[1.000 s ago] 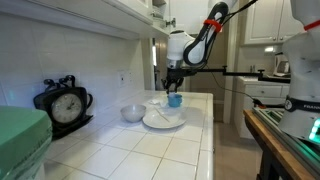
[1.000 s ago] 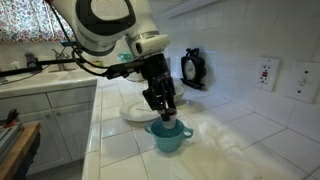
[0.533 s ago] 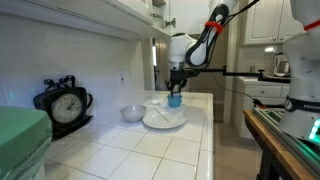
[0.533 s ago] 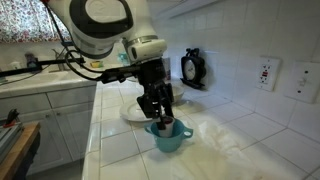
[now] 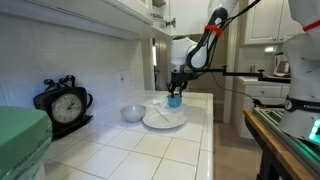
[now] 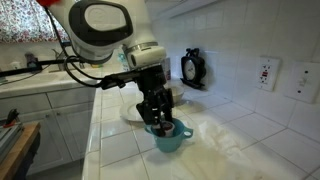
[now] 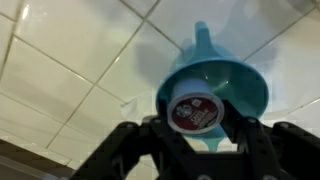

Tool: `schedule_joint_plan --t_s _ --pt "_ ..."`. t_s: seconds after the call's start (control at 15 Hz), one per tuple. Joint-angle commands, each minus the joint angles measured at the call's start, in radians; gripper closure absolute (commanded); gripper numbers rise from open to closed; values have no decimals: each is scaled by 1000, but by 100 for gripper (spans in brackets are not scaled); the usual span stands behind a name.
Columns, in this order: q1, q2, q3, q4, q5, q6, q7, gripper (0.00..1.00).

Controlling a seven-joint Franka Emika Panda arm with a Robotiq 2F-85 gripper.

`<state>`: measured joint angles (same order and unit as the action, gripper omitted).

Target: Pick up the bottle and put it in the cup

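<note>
The coffee pod (image 7: 194, 110) is within the cup's rim and over the cup's opening, so it would end up inside the cup. My gripper needs to open now.
A small teal-blue cup (image 6: 172, 140) with a handle stands on the white tiled counter, also seen in an exterior view (image 5: 174, 101) and from above in the wrist view (image 7: 240, 85). My gripper (image 6: 158, 120) is directly over the cup, its fingertips at the rim; it also shows in an exterior view (image 5: 175, 88). In the wrist view my gripper (image 7: 194, 120) is shut on the coffee pod, a small container with a round red-and-white end, held over the cup's opening. The coffee pod is mostly hidden in both exterior views.
A white plate (image 5: 163, 120) (image 6: 133, 113) lies beside the cup, a pale bowl (image 5: 133, 113) next to it. A black clock (image 5: 65, 103) (image 6: 192, 67) stands by the wall. A wall outlet (image 6: 266, 72) and a counter edge (image 6: 100, 130) are nearby.
My gripper has come down a little with the coffee pod, closer onto the cup. The cup, plate and bowl have not moved.
</note>
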<state>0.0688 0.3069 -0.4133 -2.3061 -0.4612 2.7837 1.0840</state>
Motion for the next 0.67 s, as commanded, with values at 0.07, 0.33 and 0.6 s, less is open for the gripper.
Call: schedule_joint_plan --t_s 0.07,0.33,0.6 --pt "2 6 -9 -15 -11 61 6 71" --pt "6 8 -10 -19 -5 77 -11 17" --pt "26 -22 -18 -23 -27 55 -20 0"
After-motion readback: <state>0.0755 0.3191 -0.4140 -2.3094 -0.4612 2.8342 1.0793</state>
